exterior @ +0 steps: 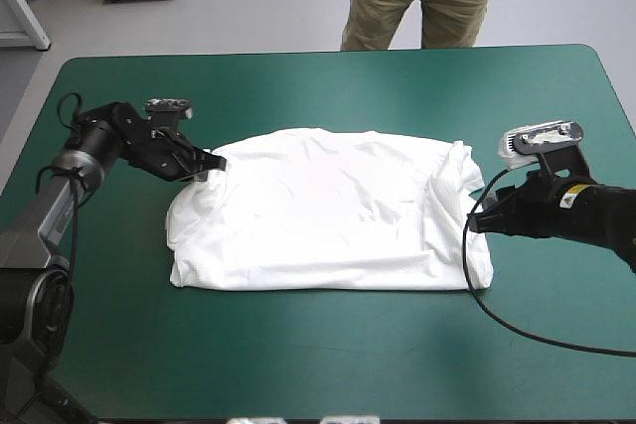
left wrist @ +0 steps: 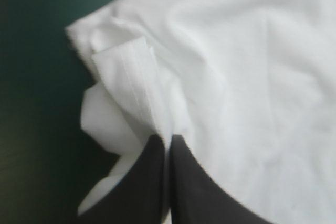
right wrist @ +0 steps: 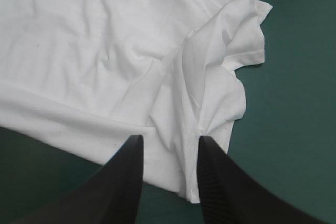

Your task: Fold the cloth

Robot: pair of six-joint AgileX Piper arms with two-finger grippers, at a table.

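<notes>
A fold stands up at the white cloth's right end. My right gripper should next grab the cloth by that hemmed fold (right wrist: 190, 174).
The white T-shirt (exterior: 328, 211) lies spread across the middle of the teal-green table, with a bunched sleeve at its right end. My left gripper (exterior: 206, 168) is at the shirt's far left corner. In the left wrist view that gripper (left wrist: 169, 140) is shut on the T-shirt (left wrist: 236, 77), a thin edge of cloth pinched between the black fingers and a folded sleeve hem just ahead. My right gripper (exterior: 477, 223) sits at the shirt's right edge. Seen from its wrist, the right gripper (right wrist: 169, 142) is open and its fingers straddle a raised ridge of the T-shirt (right wrist: 79, 51).
The teal-green cover (exterior: 328, 354) shows on every side of the shirt, with the widest strip toward the near edge. Narrower bands run along the far edge (exterior: 328, 76) and behind each arm.
</notes>
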